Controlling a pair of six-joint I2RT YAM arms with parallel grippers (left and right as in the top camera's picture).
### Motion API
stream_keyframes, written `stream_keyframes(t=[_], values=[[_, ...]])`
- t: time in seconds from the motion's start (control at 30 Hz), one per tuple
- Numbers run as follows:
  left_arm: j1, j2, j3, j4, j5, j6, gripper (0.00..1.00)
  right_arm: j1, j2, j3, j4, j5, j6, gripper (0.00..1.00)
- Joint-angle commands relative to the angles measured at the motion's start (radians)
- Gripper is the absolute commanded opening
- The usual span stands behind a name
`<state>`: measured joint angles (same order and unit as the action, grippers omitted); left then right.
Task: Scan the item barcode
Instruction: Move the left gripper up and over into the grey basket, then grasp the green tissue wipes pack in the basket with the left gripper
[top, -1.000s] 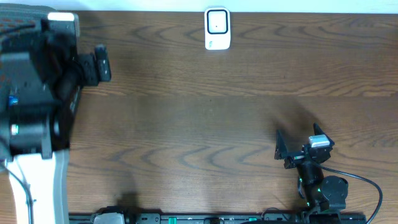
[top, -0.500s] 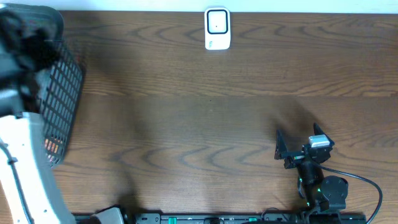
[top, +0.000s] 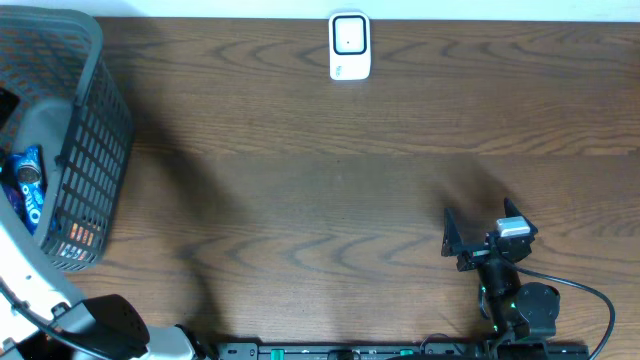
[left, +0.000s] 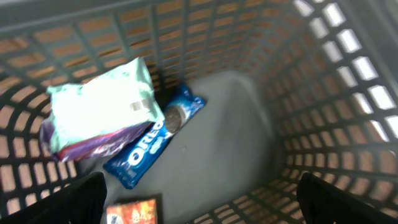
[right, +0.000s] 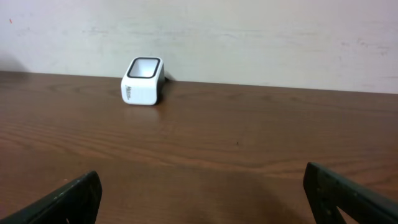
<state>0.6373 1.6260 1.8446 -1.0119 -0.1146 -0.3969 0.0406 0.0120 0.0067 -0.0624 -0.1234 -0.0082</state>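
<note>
I should reach the pale green packet with my left gripper and grab it by its edge. It lies on top of the purple packet, so my fingers can get at it without moving that one first.
A grey mesh basket stands at the table's left end. The left wrist view looks down into it at a pale green packet, a blue Oreo pack and an orange box. My left gripper hangs open above the basket floor, holding nothing. The blue Oreo pack also shows from overhead. A white barcode scanner stands at the far edge, mid-table. My right gripper rests open near the front right, facing the barcode scanner across bare wood.
The basket's mesh wall rises close on the right of my left gripper. The left arm's white link and black joint occupy the front left corner. A pale wall runs behind the table's far edge.
The left arm, which covered the basket from overhead, has swung off toward the left and front, uncovering the basket and the Oreo pack. The right arm has not moved.
</note>
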Motion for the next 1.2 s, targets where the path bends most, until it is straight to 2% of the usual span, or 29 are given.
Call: stream_keyframes(t=[0.0,0.07,0.17,0.33,0.77,1.17], values=[[0.001,0.036,0.006,-0.045,-0.2,-0.171,0.98,0.013,-0.005,0.0,-0.003,-0.01,-0.004,0.99],[0.001,0.068,0.005,-0.084,-0.306,-0.272,0.98,0.013,-0.005,0.0,-0.003,-0.01,-0.004,0.99],[0.001,0.12,0.004,-0.098,-0.349,-0.317,0.98,0.013,-0.005,0.0,-0.003,-0.01,-0.004,0.99],[0.002,0.217,0.004,-0.069,-0.364,-0.321,0.98,0.013,-0.005,0.0,-0.003,-0.01,-0.004,0.99],[0.002,0.406,0.004,0.014,-0.532,-0.322,0.98,0.013,-0.005,0.0,-0.003,-0.01,-0.004,0.99],[0.041,0.469,0.002,0.048,-0.533,-0.311,0.99,0.013,-0.005,0.0,-0.003,-0.01,-0.004,0.99]])
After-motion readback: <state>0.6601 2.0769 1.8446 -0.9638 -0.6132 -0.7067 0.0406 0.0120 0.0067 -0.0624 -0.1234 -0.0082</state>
